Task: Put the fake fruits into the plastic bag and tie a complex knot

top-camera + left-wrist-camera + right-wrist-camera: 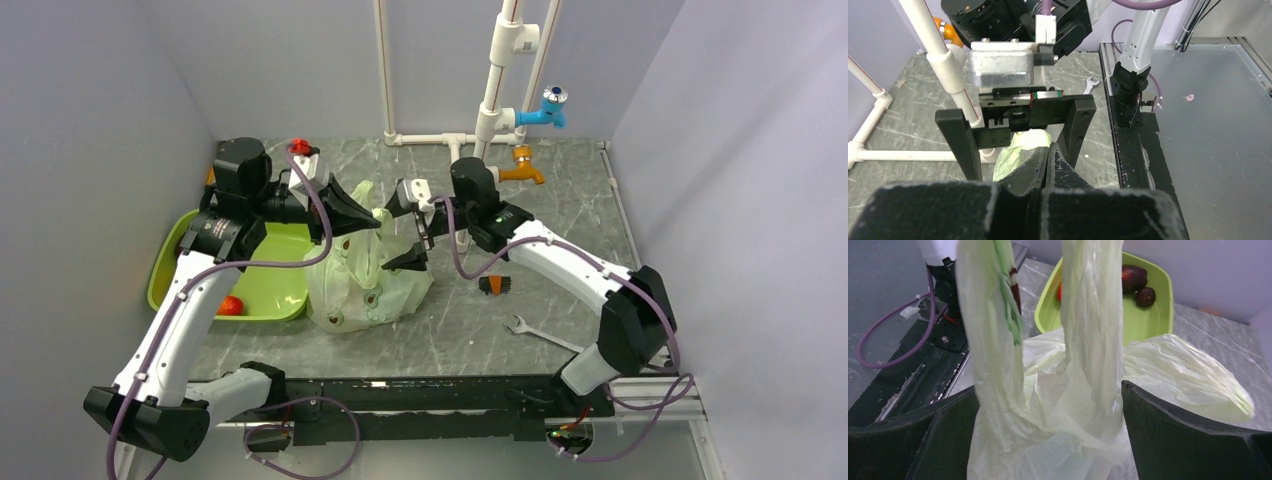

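Note:
The right gripper grips the plastic bag by its bunched handle strip point(386, 237) next, leaving the loose handle free to knot.
The pale green plastic bag point(365, 285) stands on the table beside the lime tray point(262, 290), its handles pulled up. My left gripper point(372, 222) is shut on a bag handle; in the left wrist view the handle point(1020, 150) sticks out past the closed fingertips point(1049, 150). My right gripper point(418, 242) is open, and both handle strips point(1093, 315) hang between its fingers point(1048, 387). A red fruit point(231, 305) lies in the tray. The right wrist view shows two maroon fruits point(1134, 277) at the tray's point(1153, 320) far end. Small dark and green shapes are printed on the bag.
A wrench point(535, 332) and a small orange-black object point(492, 285) lie right of the bag. White pipes point(495, 100) with a blue tap point(548, 105) and an orange tap point(525, 168) stand at the back. Walls close in the left, right and rear.

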Motion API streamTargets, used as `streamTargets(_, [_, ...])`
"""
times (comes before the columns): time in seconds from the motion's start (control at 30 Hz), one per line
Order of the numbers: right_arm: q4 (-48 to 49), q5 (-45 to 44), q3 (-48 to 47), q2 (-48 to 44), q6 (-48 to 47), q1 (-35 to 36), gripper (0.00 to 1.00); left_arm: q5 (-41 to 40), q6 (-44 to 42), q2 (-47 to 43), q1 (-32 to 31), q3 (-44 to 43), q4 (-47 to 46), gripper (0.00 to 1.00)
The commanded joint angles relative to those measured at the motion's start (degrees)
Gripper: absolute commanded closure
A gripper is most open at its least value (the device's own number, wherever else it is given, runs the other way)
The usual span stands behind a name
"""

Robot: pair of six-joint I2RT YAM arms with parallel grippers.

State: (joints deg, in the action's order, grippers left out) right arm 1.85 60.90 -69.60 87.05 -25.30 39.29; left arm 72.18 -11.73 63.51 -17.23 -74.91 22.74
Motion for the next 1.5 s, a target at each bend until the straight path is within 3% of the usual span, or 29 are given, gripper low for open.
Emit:
streamTargets(0.0, [6.08,5.03,-1.68,2.96,1.63,1.54,0.03,1.49,-1.93,-0.51,-0.26,-2.1,1.49,1.0])
streamTargets(0.13, [5.54,5.42,-1.02,4.4,3.36,2.77,0.29,-0.51,0.05,-1.37,0.86,-1.3,-1.02,1.0])
streamTargets(0.2, [5.72,4.68,0.92,4.01,3.89,3.18,0.53,-2.15,2.41,-1.98,2.37,-0.62,-4.04,1.0])
streamTargets(0.23, [5.57,3.65,1.93,3.84,4.17,3.35,0.59,-3.42,3.17,-2.45,3.2,-0.37,-6.07,1.0])
streamTargets(0.3, [3.14,2.01,2.61,4.17,3.58,3.28,0.69,-7.66,3.65,-3.78,4.56,0.11,-8.2,1.0])
streamTargets(0.43, [-0.05,-2.27,3.95,4.11,1.57,2.27,1.0,-19.56,-1.17,-8.2,5.62,1.74,-7.68,1.0])
streamTargets(0.47, [1.0,-3.21,4.6,3.84,2.11,1.81,1.0,-20.84,-3.04,-8.98,5.67,2.11,-6.2,1.0])
streamTargets(0.5, [1.59,-3.61,5.0,3.59,2.11,1.46,1.0,-22.49,-4.32,-9.35,5.76,2.07,-3.42,0.91])
streamTargets(0.6, [1.62,-3.72,4.77,2.71,1.11,1.02,1.0,-27.25,0.61,-8.47,10.16,1.4,1.24,0.31])
streamTargets(0.63, [1.63,-3.65,4.89,2.41,0.63,0.97,1.0,-25.81,3.71,-7.91,13.24,1.96,-0.03,0.21])
streamTargets(0.7, [2.38,-3.2,5.56,1.73,0.01,0.97,1.0,-21.76,10.0,-5.63,18.9,2.34,-3.75,0.11])
streamTargets(0.77, [1.61,-2.49,5.86,1.2,-2.1,0.99,1.0,-15.8,11.28,-1.04,21.09,-0.69,-4.58,0.09])
streamTargets(0.87, [0.31,-0.5,6.11,0.6,-6.45,1.02,1.0,-4.36,3.15,9.35,20.91,-8.96,6.85,0.06])
streamTargets(0.93, [-0.06,0.85,6.81,-0.14,-10.41,1.14,1.0,-2.14,-3.21,17.15,19.96,-16.26,17.36,0.01])
streamTargets(1.07, [-0.42,1.16,8.04,-1.26,-18.36,1.82,1.0,-1.28,-13.7,30.01,16.26,-29.6,34.22,0.01])
streamTargets(1.27, [-4.12,1.58,5.79,-0.47,-23.37,2.19,1.0,-2.3,-9.35,33.14,10.91,-26.65,29.1,0.01])
streamTargets(1.47, [-6.18,1.94,5.56,-0.63,-27.25,2.95,1.0,-0.31,-13.55,36.62,8.12,-24.03,26.84,0.01])
